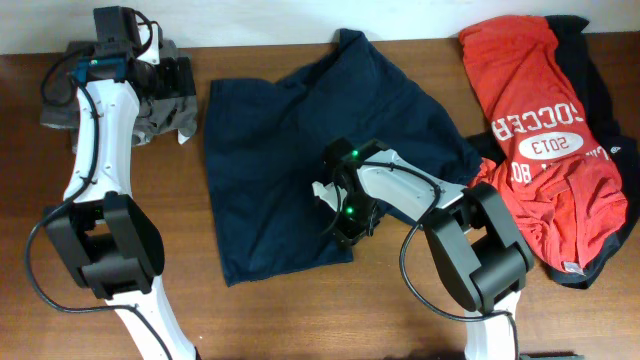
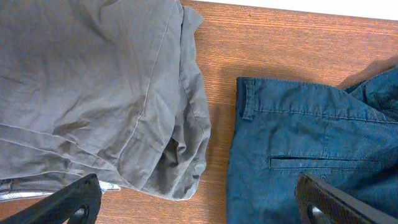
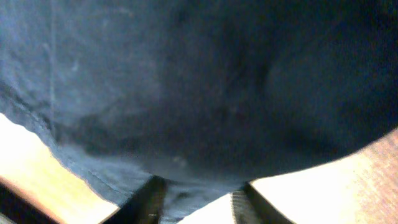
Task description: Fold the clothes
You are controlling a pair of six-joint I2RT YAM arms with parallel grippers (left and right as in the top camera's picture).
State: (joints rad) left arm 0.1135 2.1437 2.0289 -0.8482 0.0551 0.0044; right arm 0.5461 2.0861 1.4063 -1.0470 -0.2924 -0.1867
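I should next grab the navy shorts [image 1: 270,150] with my left gripper by the waistband corner beside the grey-brown garment. Then I can straighten them for folding.
The navy shorts [image 1: 270,150] lie spread in the middle of the table, rumpled at their back right. My right gripper [image 1: 348,222] is low at their front right hem. In the right wrist view its fingers [image 3: 151,200] stand a little apart with the hem of the shorts [image 3: 199,81] bunched between them. My left gripper [image 1: 168,80] hangs open over the back left. It straddles the gap between a grey-brown garment [image 2: 93,93] and the waistband of the shorts [image 2: 298,137], holding nothing.
A red jersey [image 1: 540,120] with white lettering lies at the right on top of a black garment [image 1: 600,90]. The grey-brown garment [image 1: 160,115] is heaped in the back left corner. Bare wooden table [image 1: 260,310] runs along the front edge.
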